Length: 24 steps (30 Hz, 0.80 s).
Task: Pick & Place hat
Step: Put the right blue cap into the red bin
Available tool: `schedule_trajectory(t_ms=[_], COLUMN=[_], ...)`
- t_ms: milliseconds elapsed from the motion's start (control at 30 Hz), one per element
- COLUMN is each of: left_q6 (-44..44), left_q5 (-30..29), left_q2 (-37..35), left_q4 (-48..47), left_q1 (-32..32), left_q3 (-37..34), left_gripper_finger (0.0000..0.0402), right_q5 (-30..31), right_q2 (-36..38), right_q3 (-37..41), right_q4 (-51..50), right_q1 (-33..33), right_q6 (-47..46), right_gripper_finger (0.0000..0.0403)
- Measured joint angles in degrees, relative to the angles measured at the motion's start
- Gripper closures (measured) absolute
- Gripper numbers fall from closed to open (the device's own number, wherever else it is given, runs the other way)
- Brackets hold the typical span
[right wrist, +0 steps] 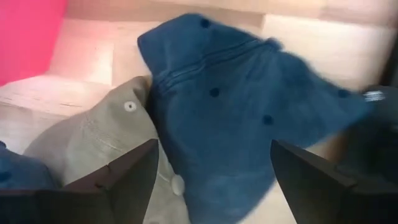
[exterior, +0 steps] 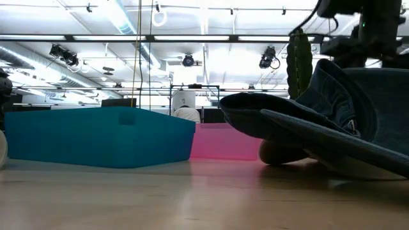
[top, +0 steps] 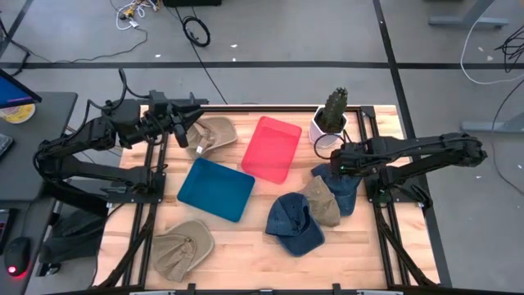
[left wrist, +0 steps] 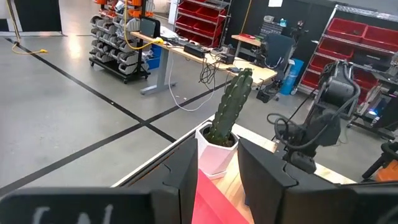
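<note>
My right gripper should place the dark blue hat in the red tray [top: 272, 150], so next it needs to grab the hat by its top [top: 345, 192].
Five hats lie on the wooden table. A dark blue hat [top: 342, 187] [right wrist: 242, 106] sits near the right edge, overlapping a tan hat [top: 322, 201] [right wrist: 106, 137]. Another blue hat [top: 295, 224] lies closer to the near edge. My right gripper [top: 336, 162] [right wrist: 214, 180] hovers open just above the dark blue hat, one finger on either side of its crown, touching nothing. My left gripper [top: 187, 124] [left wrist: 217, 180] is part open and held level over the far left, beside a tan hat [top: 213, 135]. A further tan hat [top: 182, 246] rests at the near left.
A blue tray [top: 214, 189] [exterior: 102, 137] and a red tray [top: 273, 147] [exterior: 223, 142] sit mid-table. A cactus in a white pot [top: 331, 123] [left wrist: 225, 124] stands at the far right, just behind my right gripper. Black frame rails run along both sides of the table.
</note>
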<state>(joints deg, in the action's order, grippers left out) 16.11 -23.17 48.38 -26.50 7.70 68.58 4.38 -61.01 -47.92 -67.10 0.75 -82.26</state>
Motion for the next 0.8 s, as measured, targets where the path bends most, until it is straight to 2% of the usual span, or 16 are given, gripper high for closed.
schedule_trajectory(t_ms=[133, 300, 567, 667, 800], left_q6=[-0.30, -0.33, -1.77, -1.81, -1.85], left_q5=[-0.01, -0.01, -0.01, -0.01, -0.01], left_q2=[0.00, 0.00, 1.27, 2.34, 3.23], left_q4=[0.02, 0.02, 0.16, 0.21, 0.32], left_q1=[0.00, 0.00, 0.00, 0.00, 0.00], left_q3=[0.00, 0.00, 0.00, 0.00, 0.00], left_gripper_finger=[0.0282, 0.0282, 0.0282, 0.0282, 0.0282], right_q5=[-0.34, 0.05, 0.08, 0.35, 1.26], right_q2=[-0.02, -0.02, -0.02, 0.14, 0.11], right_q3=[6.32, 13.81, 23.01, 25.18, 25.65], right_q4=[7.35, 10.66, 21.28, 23.61, 22.51], right_q1=[-0.02, -0.02, 0.00, 0.00, 0.02], right_q6=[-1.86, -7.76, -11.36, -12.81, -13.22], right_gripper_finger=[0.0089, 0.0089, 0.0090, 0.0104, 0.0151])
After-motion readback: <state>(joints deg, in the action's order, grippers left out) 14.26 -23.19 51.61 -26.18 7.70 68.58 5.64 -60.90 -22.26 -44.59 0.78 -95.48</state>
